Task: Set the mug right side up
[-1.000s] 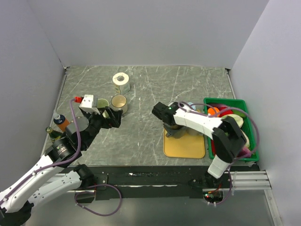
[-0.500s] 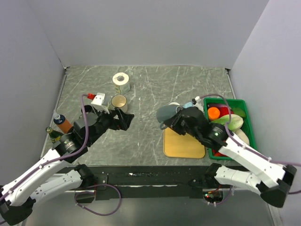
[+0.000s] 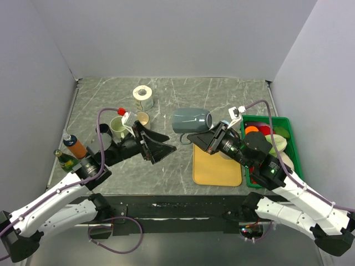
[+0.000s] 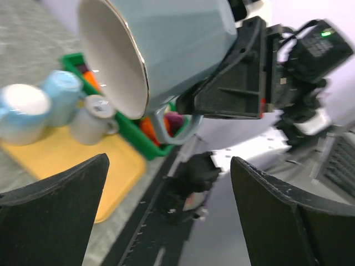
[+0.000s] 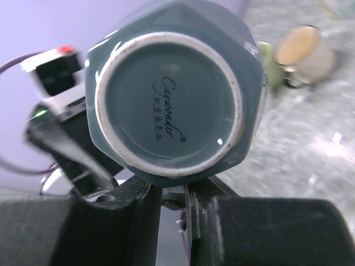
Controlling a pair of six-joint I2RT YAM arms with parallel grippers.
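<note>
I will grab the blue-grey mug by its handle (image 3: pixel 182 139) (image 4: pixel 165 132) with my left gripper next, from the side of the mug's opening. The mug's base stays free that way, to set the mug upright.
A blue-grey mug (image 3: pixel 191 119) hangs in the air above the middle of the table, lying on its side with its mouth facing left. My right gripper (image 3: pixel 206 138) is shut on its handle from below. In the right wrist view the mug's base (image 5: pixel 169 105) faces the camera, and the right gripper (image 5: pixel 173 205) pinches the handle just under it. My left gripper (image 3: pixel 161 145) stands open a little left of and below the mug's mouth. The left wrist view shows the mug's white inside (image 4: pixel 113 58) above the left gripper (image 4: pixel 169 216), nothing between its fingers.
A yellow mat (image 3: pixel 216 169) lies below the right arm, with small cups (image 4: pixel 55 100) on it. A green basket (image 3: pixel 291 147) of items stands at the right. A tape roll (image 3: pixel 142 94), a beige mug (image 3: pixel 141 118), a green cup (image 3: pixel 117 126) and bottles (image 3: pixel 72 145) are at the left.
The right arm has lifted the mug off the mat, carried it left and tipped it onto its side. The left arm has swung right toward the mug, staying open.
</note>
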